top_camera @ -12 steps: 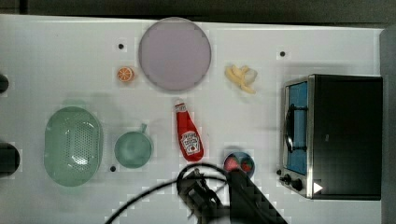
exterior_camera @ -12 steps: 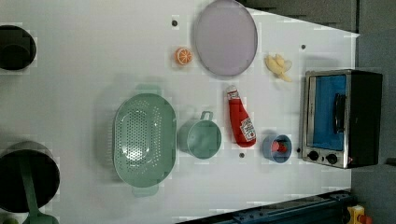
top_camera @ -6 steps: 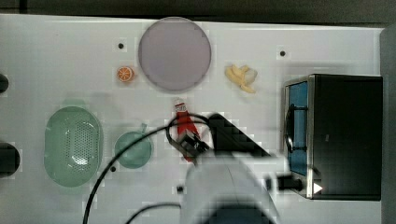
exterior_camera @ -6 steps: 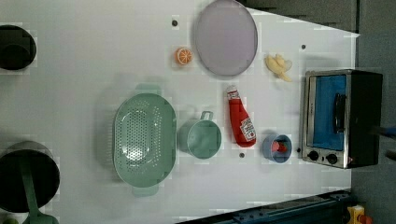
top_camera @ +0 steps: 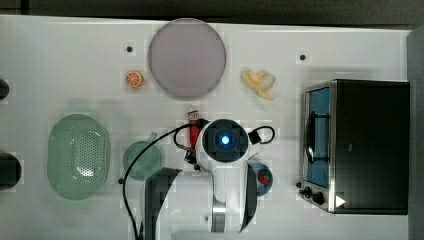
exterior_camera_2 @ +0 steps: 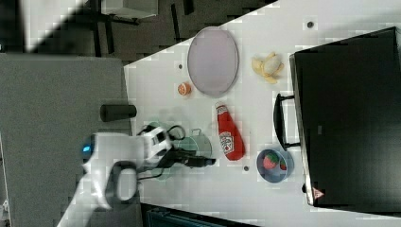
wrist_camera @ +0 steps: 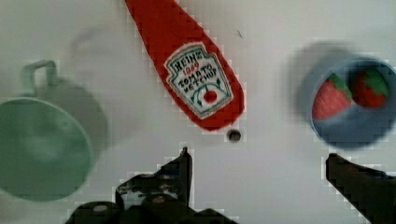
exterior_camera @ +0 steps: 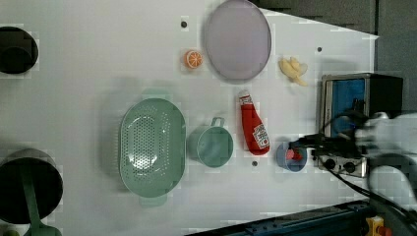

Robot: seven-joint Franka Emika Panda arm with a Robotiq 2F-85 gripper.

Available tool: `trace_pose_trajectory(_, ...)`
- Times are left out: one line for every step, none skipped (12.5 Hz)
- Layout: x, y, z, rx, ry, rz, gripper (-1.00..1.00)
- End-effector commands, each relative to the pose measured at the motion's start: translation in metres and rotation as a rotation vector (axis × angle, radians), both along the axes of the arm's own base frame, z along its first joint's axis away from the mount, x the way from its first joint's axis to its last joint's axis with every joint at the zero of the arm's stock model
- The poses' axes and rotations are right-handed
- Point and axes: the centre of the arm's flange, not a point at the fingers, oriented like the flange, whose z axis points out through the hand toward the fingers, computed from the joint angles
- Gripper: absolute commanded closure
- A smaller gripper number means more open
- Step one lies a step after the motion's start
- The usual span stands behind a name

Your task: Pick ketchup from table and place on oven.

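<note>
I should next pick up the ketchup bottle with my gripper by its labeled lower body (exterior_camera: pixel 258 136) and then put the bottle on the oven (exterior_camera: pixel 347 106).
The ketchup (wrist_camera: pixel 196 70), a red squeeze bottle with a white label, lies flat on the white table (exterior_camera: pixel 98 73) between the green mug and the blue bowl. My gripper (wrist_camera: pixel 261 172) hangs open above the table just off the bottle's wide end, one dark finger (wrist_camera: pixel 184 163) on each side, nothing between them. In the top view the arm's wrist (top_camera: pixel 225 142) covers the bottle's body and leaves its capped end (top_camera: pixel 192 116) showing. The black oven (top_camera: pixel 370 145) with its blue glass door stands at the top view's right.
A green mug (exterior_camera: pixel 212 145) and a green colander (exterior_camera: pixel 152 145) sit to the left view's left of the bottle. A blue bowl of strawberries (wrist_camera: pixel 352 105) lies close beside it. A purple plate (top_camera: pixel 186 57), an orange slice (top_camera: pixel 133 79) and bananas (top_camera: pixel 258 82) lie farther off.
The arm has come down over the ketchup, and now shows at the left view's right. The fingers have stayed open.
</note>
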Motion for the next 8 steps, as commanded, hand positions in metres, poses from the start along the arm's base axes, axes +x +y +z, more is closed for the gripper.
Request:
trace_pose_trajectory(0.021, 0.015, 0.001, 0.022, -0.143, 0.325, -1.0)
trace_pose_trajectory(0.025, 0.018, -0.017, 0.027, -0.149, 0.37, -1.0)
trace_pose_trajectory(0.029, 0.021, -0.036, 0.031, -0.152, 0.401, -1.0)
trace_pose_trajectory(0.031, 0.024, -0.054, 0.032, -0.152, 0.411, -1.0)
trace_pose_trajectory(0.032, 0.027, -0.072, 0.033, -0.149, 0.415, -1.0)
trace_pose_trajectory(0.032, 0.029, -0.088, 0.034, -0.148, 0.419, -1.0)
trace_pose_trajectory(0.033, 0.029, -0.104, 0.034, -0.15, 0.419, -1.0)
trace_pose_trajectory(0.033, 0.03, -0.119, 0.035, -0.153, 0.42, -1.0)
